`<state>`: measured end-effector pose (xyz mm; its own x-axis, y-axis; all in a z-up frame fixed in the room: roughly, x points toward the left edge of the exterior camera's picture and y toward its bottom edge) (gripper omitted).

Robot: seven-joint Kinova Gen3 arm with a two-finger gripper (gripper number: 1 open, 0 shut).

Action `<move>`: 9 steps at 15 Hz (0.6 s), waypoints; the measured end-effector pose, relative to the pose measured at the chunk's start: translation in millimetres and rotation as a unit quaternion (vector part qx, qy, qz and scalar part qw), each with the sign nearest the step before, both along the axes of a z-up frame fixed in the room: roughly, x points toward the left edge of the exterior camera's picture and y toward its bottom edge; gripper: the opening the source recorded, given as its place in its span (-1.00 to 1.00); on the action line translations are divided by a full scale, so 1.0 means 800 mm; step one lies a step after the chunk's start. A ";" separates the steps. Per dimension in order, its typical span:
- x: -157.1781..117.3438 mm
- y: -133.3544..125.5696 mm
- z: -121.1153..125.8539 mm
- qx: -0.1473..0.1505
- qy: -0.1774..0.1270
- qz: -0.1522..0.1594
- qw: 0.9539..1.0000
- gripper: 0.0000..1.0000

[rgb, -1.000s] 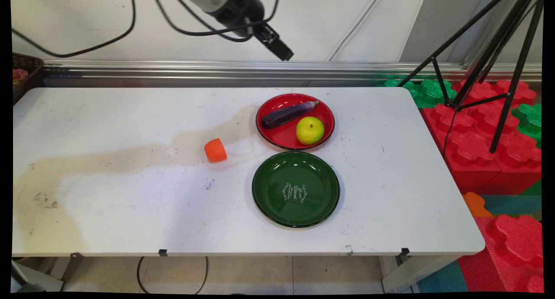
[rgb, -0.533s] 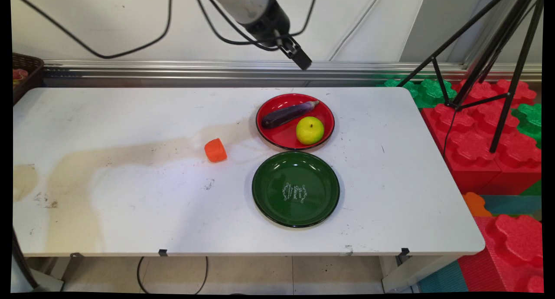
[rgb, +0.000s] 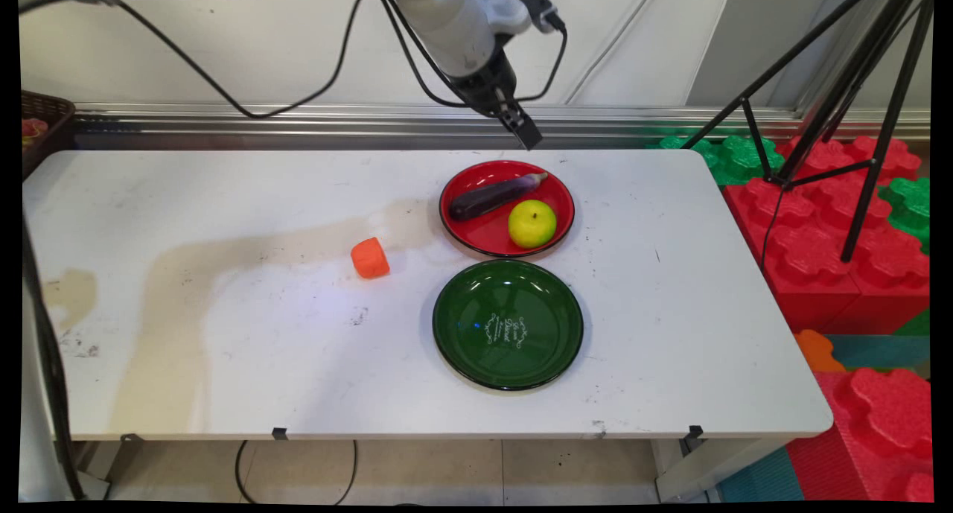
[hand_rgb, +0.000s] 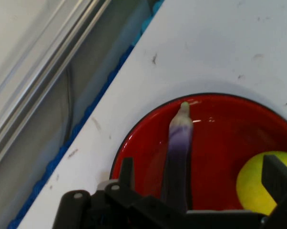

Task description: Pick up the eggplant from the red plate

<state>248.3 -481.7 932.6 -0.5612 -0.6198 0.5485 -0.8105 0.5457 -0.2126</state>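
Observation:
The dark purple eggplant needs to come off the red plate. My gripper will grab the eggplant by its thick dark body point(rgb: 479, 201) next.
My gripper point(rgb: 527, 135) hangs in the air above the far rim of the red plate point(rgb: 555, 189), tilted down toward it. In the hand view the gripper point(hand_rgb: 200, 169) is open, its fingers point(hand_rgb: 127, 171) standing wide apart with nothing between them. On the red plate point(hand_rgb: 220, 129) lie a purple eggplant point(rgb: 493, 195) and a yellow-green apple point(rgb: 532, 223). The eggplant point(hand_rgb: 178, 157) runs up between the two fingers in the hand view, and the apple point(hand_rgb: 252, 186) sits by the right finger.
A dark green plate point(rgb: 508, 324) stands nearer the front edge, just below the red one. An orange block point(rgb: 370, 257) lies to the left of both plates. A brown basket point(rgb: 45, 126) sits at the far left; a black tripod point(rgb: 841, 103) and foam blocks point(rgb: 826, 245) stand to the right.
The arm has swung right and down from the top of the picture, bringing the gripper to just above the red plate's far rim. Nothing on the table has moved.

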 end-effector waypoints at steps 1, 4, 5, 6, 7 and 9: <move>-0.002 -0.009 -0.011 0.008 -0.006 0.001 1.000 1.00; -0.001 -0.025 -0.037 0.027 -0.018 0.004 0.999 1.00; 0.000 -0.031 -0.048 0.035 -0.022 0.005 0.999 1.00; 0.002 -0.037 -0.058 0.043 -0.027 0.006 0.999 1.00; 0.004 -0.041 -0.067 0.049 -0.031 0.007 0.998 1.00; 0.008 -0.047 -0.080 0.059 -0.037 0.008 0.998 1.00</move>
<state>254.5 -519.4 868.6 -0.5865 -0.6868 0.4293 -0.8041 0.5574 -0.2068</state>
